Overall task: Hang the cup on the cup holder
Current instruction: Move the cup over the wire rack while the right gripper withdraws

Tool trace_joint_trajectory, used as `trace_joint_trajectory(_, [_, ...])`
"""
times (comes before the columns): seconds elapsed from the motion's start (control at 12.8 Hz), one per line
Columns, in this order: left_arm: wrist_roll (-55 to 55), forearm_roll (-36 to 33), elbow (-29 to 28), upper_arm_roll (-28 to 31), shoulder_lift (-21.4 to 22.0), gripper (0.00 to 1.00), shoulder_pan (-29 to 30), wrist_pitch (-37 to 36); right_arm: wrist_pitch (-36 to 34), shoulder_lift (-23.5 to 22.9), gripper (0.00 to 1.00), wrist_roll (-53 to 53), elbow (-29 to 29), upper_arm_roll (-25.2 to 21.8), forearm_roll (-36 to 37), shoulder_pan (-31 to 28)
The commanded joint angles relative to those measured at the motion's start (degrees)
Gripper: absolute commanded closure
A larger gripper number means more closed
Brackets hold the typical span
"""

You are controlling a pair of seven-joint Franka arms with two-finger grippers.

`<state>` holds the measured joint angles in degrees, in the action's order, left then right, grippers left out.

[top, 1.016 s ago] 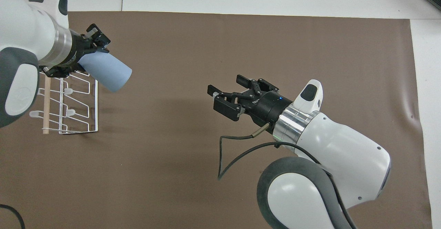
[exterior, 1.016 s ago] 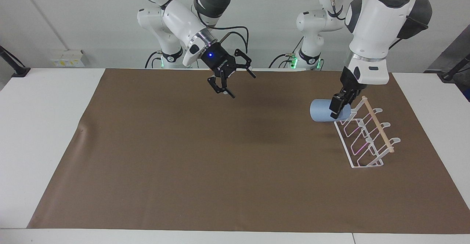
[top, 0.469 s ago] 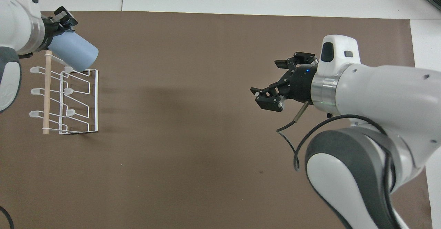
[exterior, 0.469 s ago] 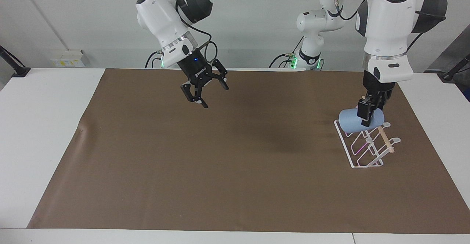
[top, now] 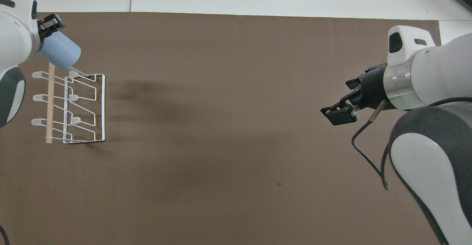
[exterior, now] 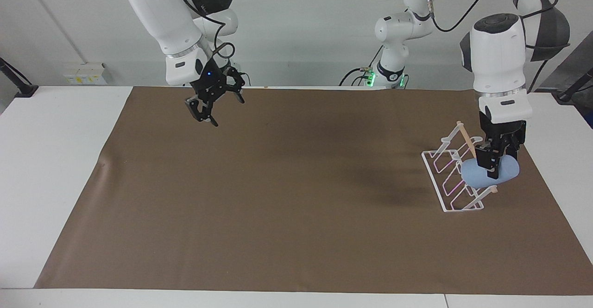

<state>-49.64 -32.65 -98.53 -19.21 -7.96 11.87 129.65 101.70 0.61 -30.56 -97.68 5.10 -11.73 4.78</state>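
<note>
I need to keep my left gripper closed on the light-blue cup [exterior: 472, 176]: the cup hangs beyond the end of the cup holder. I should lower the cup about 7 cm and move it about 4 cm across, toward the cup holder, before letting go.
The light-blue cup [exterior: 472, 176] [top: 62, 52] lies on its side in the air, and my left gripper [exterior: 492, 168] [top: 49, 25] is shut on it near its base. It hangs over the end of the cup holder [exterior: 444, 185] [top: 99, 107] that lies farther from the robots, by the tip of the wooden dowel. Whether the cup touches a prong I cannot tell. The white wire cup holder stands on the mat toward the left arm's end of the table, with no cups on it. My right gripper [exterior: 211, 105] [top: 341, 111] hangs open and holds nothing, over the mat toward the right arm's end.
A brown mat [exterior: 296, 197] [top: 236, 145] covers most of the white table [exterior: 55, 160]. The left arm's forearm stands upright above the cup holder.
My left gripper carried the cup outward by the cup holder's farther end, toward the left arm's end of the table. The right arm drew back from the table's middle toward its own end.
</note>
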Motion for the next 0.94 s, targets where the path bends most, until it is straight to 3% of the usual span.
trace_joint_trajectory(0.0, [0.42, -2.59, -5.78, -0.12, 3.39, 1.0, 1.67, 4.46, -7.8, -1.4, 0.0, 16.96, 5.99, -0.79, 9.66, -0.21])
trace_joint_trajectory(0.31, [0.16, -5.4, -10.87, -0.04, 4.88, 1.0, 2.37, 7.36, -9.77, -1.4, 0.0, 37.63, 6.19, -5.35, 13.48, -0.21])
trace_joint_trajectory(0.62, [0.16, -5.58, -12.82, -0.12, 5.68, 1.0, 2.9, 9.3, -7.84, -1.14, 0.0, 39.97, 5.05, -9.48, 13.31, -0.21])
trace_joint_trajectory(0.86, [-0.45, -5.58, -15.1, -0.12, 6.11, 1.0, 2.9, 10.8, -3.02, 1.4, 0.0, 40.06, -1.34, -10.02, 13.22, -0.12])
